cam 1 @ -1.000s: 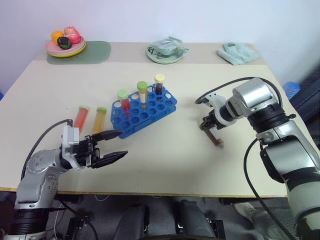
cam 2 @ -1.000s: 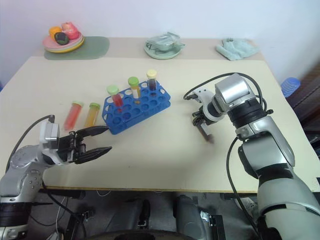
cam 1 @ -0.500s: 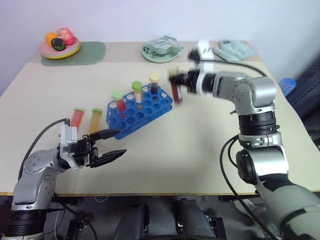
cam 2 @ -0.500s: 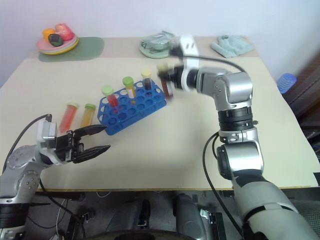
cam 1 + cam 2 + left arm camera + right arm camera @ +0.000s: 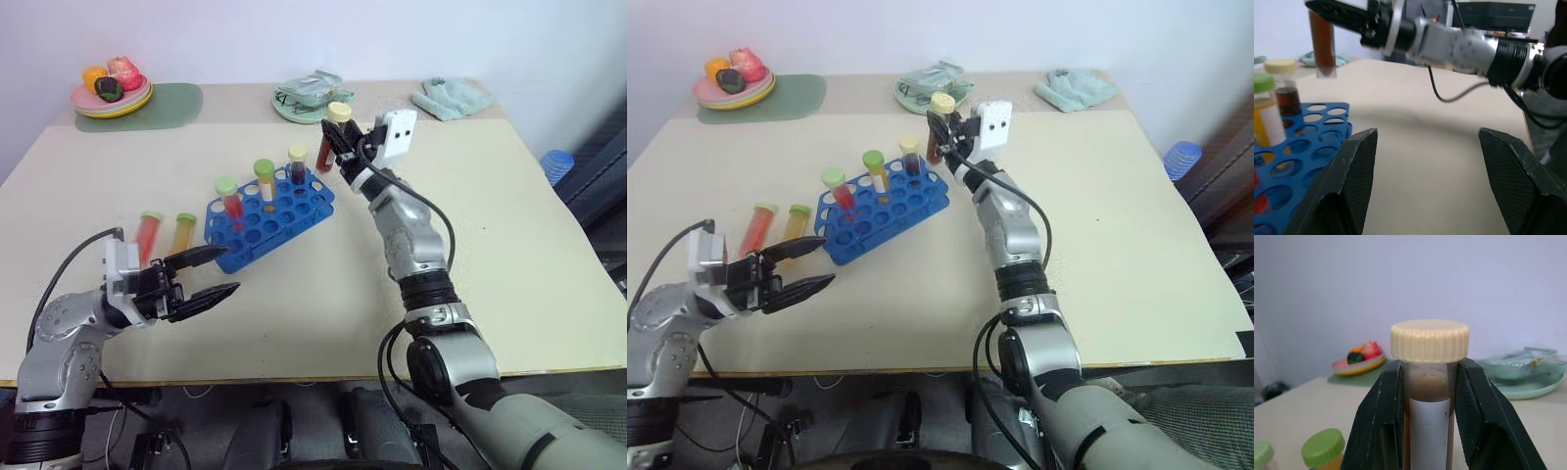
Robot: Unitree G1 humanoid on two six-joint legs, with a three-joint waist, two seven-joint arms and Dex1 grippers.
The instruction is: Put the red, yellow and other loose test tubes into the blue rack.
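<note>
The brown cream-capped tube is still above the blue rack's far end, so my right gripper must hold on and lower it about 8 cm until it's in, before letting go.
The blue rack stands left of the table's middle with three capped tubes upright in its back row. Two loose test tubes lie side by side on the table left of it: a red one and an orange-yellow one, both green-capped. My right gripper is shut on a dark brown tube with a cream cap. It holds that tube nearly upright in the air above the rack's far right end. My left gripper hovers open and empty near the rack's front left corner, just in front of the two lying tubes.
Along the table's back edge are a plate of fruit on a green mat, a pale green dish holding a packet, and a crumpled cloth. A blue object sits beyond the right edge.
My right arm lifted the dark brown tube from the table's right middle and swung it left to above the rack's right end. The left gripper stayed open in place.
</note>
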